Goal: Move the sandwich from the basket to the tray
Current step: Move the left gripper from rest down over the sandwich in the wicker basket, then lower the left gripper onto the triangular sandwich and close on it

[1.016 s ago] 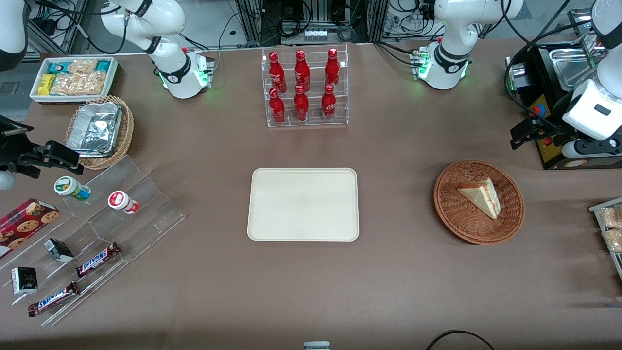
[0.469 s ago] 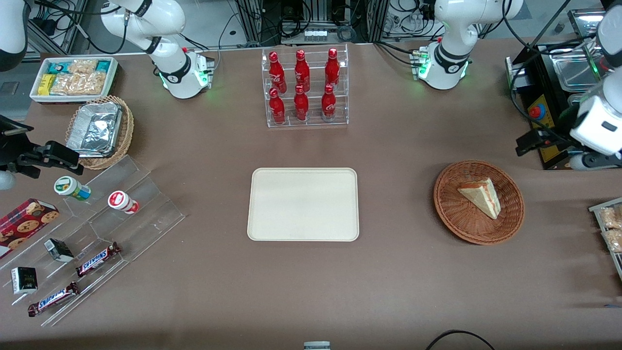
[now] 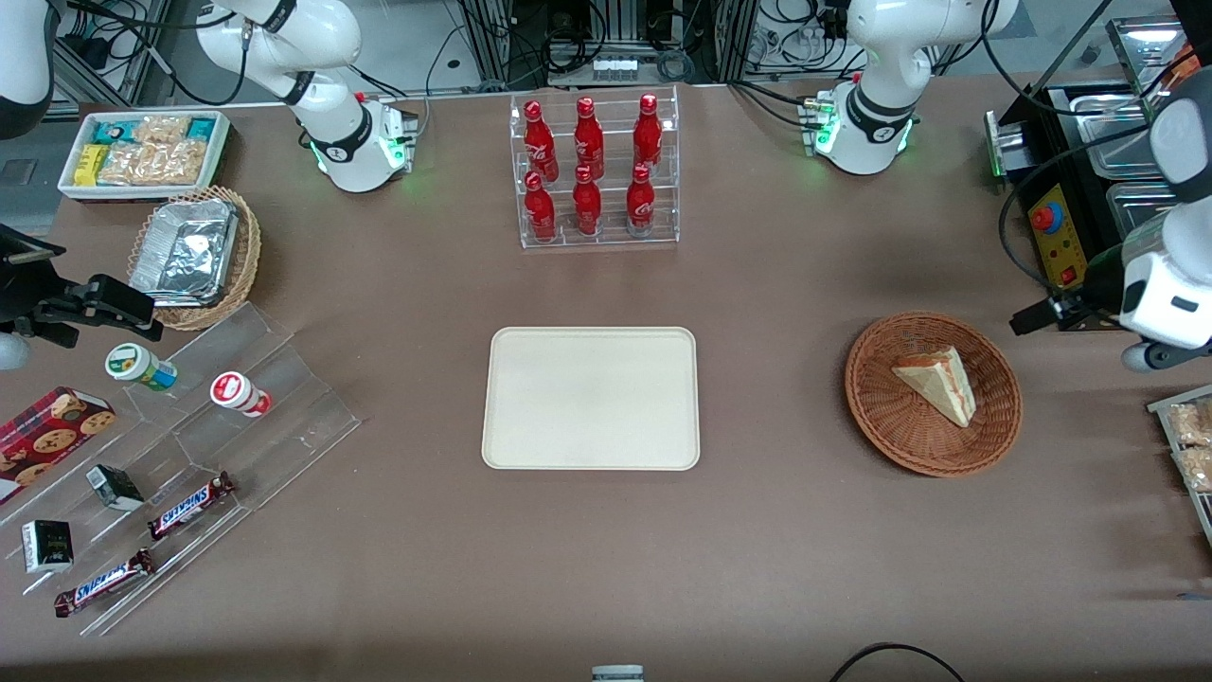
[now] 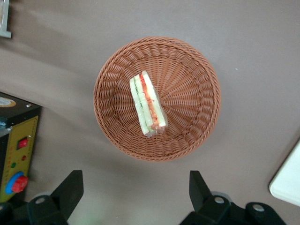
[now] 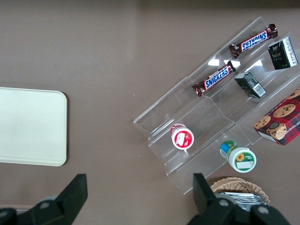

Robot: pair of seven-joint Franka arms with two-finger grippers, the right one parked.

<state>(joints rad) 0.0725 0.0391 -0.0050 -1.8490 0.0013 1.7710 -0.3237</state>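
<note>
The robot's left gripper will grab the sandwich (image 3: 935, 384) across its flat bread sides, because the sandwich has sloping edges.
The sandwich (image 3: 935, 384) (image 4: 147, 103) is a pale triangular wedge with red and green filling, lying in the reddish-brown wicker basket (image 3: 866, 379) (image 4: 192, 93). The cream tray (image 3: 591, 398) (image 4: 288, 183) lies flat at the table's middle, with nothing on it. My left gripper (image 3: 1034, 317) (image 4: 135, 190) hangs above the table beside the basket, toward the working arm's end and slightly farther from the front camera. It stands open, its dark fingers (image 4: 70, 187) wide apart, with only bare table between them and no contact with the basket.
A black oven (image 3: 1056, 237) (image 4: 16, 159) with a red button stands close to the gripper. Snack packets (image 3: 1193, 445) lie at the working arm's end. A rack of red bottles (image 3: 597, 170) stands farther back, and an acrylic snack stand (image 3: 189, 455) sits toward the parked arm's end.
The left arm has swung nearer to the front camera, bringing the gripper from beside the oven down to the basket's edge. Sandwich, basket and tray have not moved.
</note>
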